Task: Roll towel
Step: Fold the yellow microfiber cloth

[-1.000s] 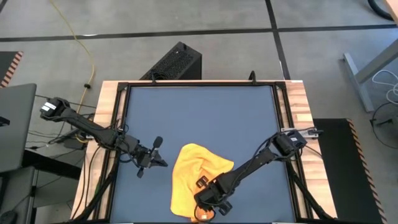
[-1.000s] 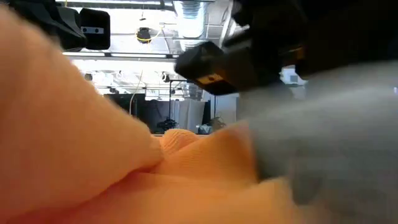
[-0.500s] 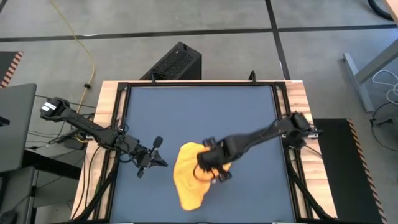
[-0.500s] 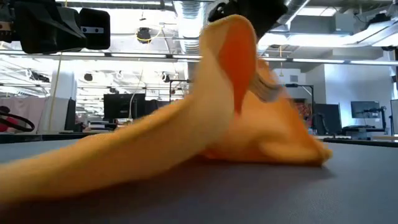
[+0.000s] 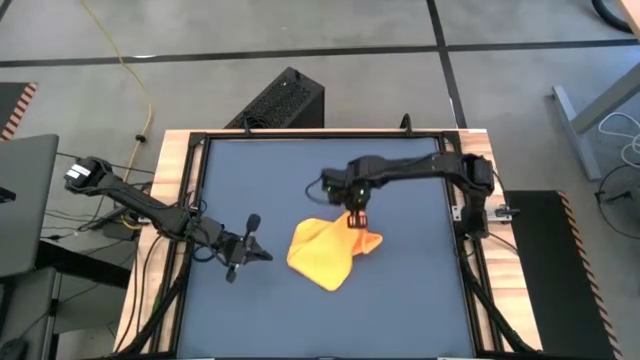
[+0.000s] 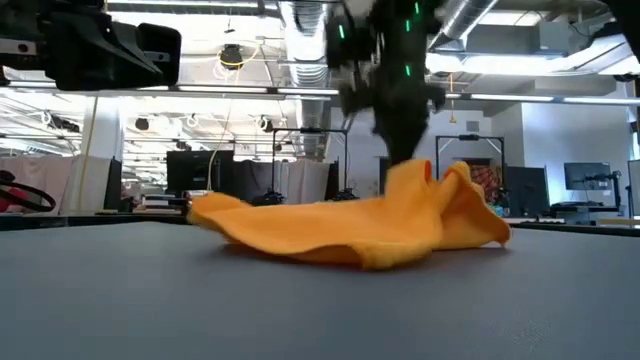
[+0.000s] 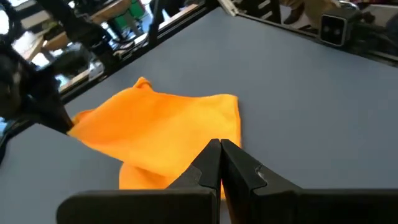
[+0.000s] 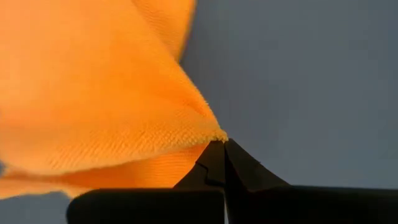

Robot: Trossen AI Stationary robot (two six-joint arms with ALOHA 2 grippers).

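The yellow towel is to be rolled. My left gripper will next grab the towel by its edge (image 5: pixel 292 254) to help spread it out, as it's still bunched up and it's too early to roll it.
The yellow towel (image 5: pixel 328 255) lies crumpled on the blue table mat, a little toward the near side of the middle. It also shows in the low view (image 6: pixel 340 228) and in the left wrist view (image 7: pixel 161 124). My right gripper (image 5: pixel 356 214) stands over the towel's far right end and is shut on it. My left gripper (image 5: pixel 250 251) is shut and empty, just left of the towel and apart from it; its fingertips (image 7: pixel 221 152) point toward the towel. My right gripper pinches a corner of the towel (image 8: pixel 214 134) between its two fingertips; one layer or several, I cannot tell. The fingers come from above, pointing down. That end (image 6: pixel 430 175) is raised a little. The rest of the towel lies slack on the mat.
A black frame (image 5: pixel 196 190) and wooden side boards (image 5: pixel 480 160) run round the mat. A black box (image 5: pixel 280 100) stands on the floor beyond the far edge. Bare mat (image 5: pixel 300 175) lies on the far side of the towel and to its right.
My right gripper has gone from the table's near edge toward the far edge, staying shut on the towel. The towel has been dragged away from the near edge to mid-table and has folded into a smaller heap. My left gripper has kept still.
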